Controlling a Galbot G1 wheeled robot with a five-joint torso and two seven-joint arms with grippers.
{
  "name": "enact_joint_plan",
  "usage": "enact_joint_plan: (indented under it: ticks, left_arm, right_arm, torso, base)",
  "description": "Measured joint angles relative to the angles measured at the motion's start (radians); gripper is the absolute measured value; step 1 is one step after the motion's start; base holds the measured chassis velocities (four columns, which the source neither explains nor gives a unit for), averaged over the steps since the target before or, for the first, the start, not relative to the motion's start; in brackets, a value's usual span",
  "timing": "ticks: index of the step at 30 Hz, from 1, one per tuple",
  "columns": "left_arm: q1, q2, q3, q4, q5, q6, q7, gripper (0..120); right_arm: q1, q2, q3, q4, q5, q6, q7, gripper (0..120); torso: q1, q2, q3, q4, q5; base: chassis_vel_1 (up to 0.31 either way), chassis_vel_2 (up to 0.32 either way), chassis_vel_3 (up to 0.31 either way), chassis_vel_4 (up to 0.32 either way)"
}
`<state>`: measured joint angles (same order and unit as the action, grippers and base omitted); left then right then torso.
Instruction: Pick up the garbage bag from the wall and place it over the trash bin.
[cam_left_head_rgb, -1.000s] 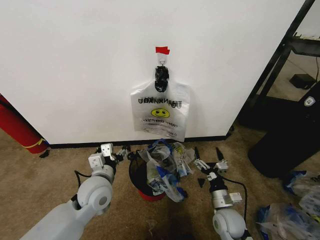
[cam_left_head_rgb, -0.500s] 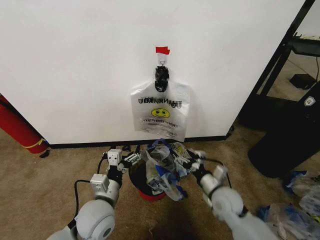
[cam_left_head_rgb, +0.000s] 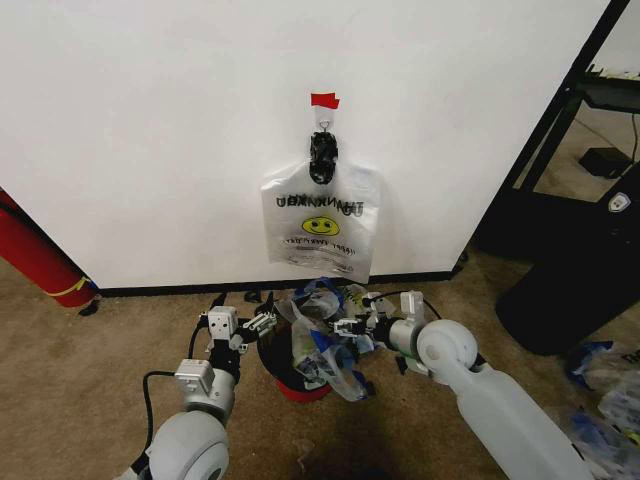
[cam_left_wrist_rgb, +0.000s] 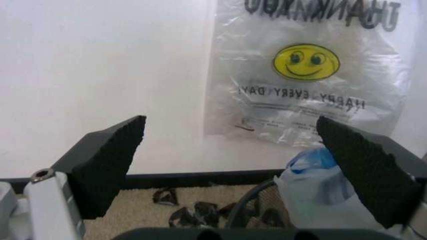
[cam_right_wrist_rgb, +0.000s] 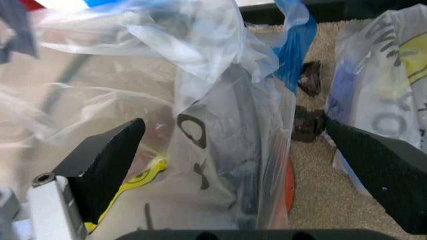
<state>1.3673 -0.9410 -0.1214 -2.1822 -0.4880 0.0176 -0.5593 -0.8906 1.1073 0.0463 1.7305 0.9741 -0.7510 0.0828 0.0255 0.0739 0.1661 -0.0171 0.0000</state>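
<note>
My right gripper grabs the trash bin by its rim through the garbage bag (cam_left_head_rgb: 326, 348) next, since the rim stands between my open fingers with the thin film draped over it.
The garbage bag (cam_left_head_rgb: 326, 348), clear plastic with blue handle patches, lies crumpled over the trash bin (cam_left_head_rgb: 275, 358), a small black bin with a red bottom. My left gripper (cam_left_head_rgb: 264, 322) is open beside the bin's left rim. In the left wrist view my left gripper (cam_left_wrist_rgb: 228, 125) faces the wall, with the garbage bag (cam_left_wrist_rgb: 319, 186) by one finger. My right gripper (cam_left_head_rgb: 349, 326) is open at the bag's right side. In the right wrist view my right gripper (cam_right_wrist_rgb: 233, 125) has folds of the garbage bag (cam_right_wrist_rgb: 200, 95) between its wide-apart fingers, unclamped.
A like smiley bag (cam_left_head_rgb: 320, 225) without blue hangs from a wall hook under red tape (cam_left_head_rgb: 324, 100). A long red cylinder (cam_left_head_rgb: 35, 255) leans at the left. A big black cylinder (cam_left_head_rgb: 570, 290) and black shelf frame (cam_left_head_rgb: 560, 110) stand at the right. More bags (cam_left_head_rgb: 600, 400) lie on the carpet.
Both grippers have closed in on the bin from either side. The right arm swung left, bringing its gripper against the bag. The bags and bin have stayed put.
</note>
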Motion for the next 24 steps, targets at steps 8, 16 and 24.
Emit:
enact_joint_plan:
  ticks: [8,16,24]
  left_arm:
    - [0.011,-0.002,-0.004,-0.003,0.002,0.000,-0.007,100]
    - [0.018,-0.006,-0.004,-0.003,0.009,-0.001,-0.011,100]
    - [0.022,-0.005,-0.011,-0.005,0.017,-0.008,-0.015,100]
  right_arm:
    - [0.014,0.030,-0.023,-0.053,-0.010,0.009,0.026,88]
    - [-0.009,0.035,-0.027,-0.053,-0.012,0.017,0.033,53]
    - [-0.046,0.044,-0.024,-0.010,-0.008,0.020,0.095,25]
  torso:
    - [0.000,0.000,0.000,0.0000,0.0000]
    - [0.000,0.000,0.000,-0.0004,-0.0003]
    - [0.000,0.000,0.000,0.0002,0.0002]
  base:
    - [0.000,0.000,0.000,0.000]
    - [0.000,0.000,0.000,0.000]
    - [0.000,0.000,0.000,0.000]
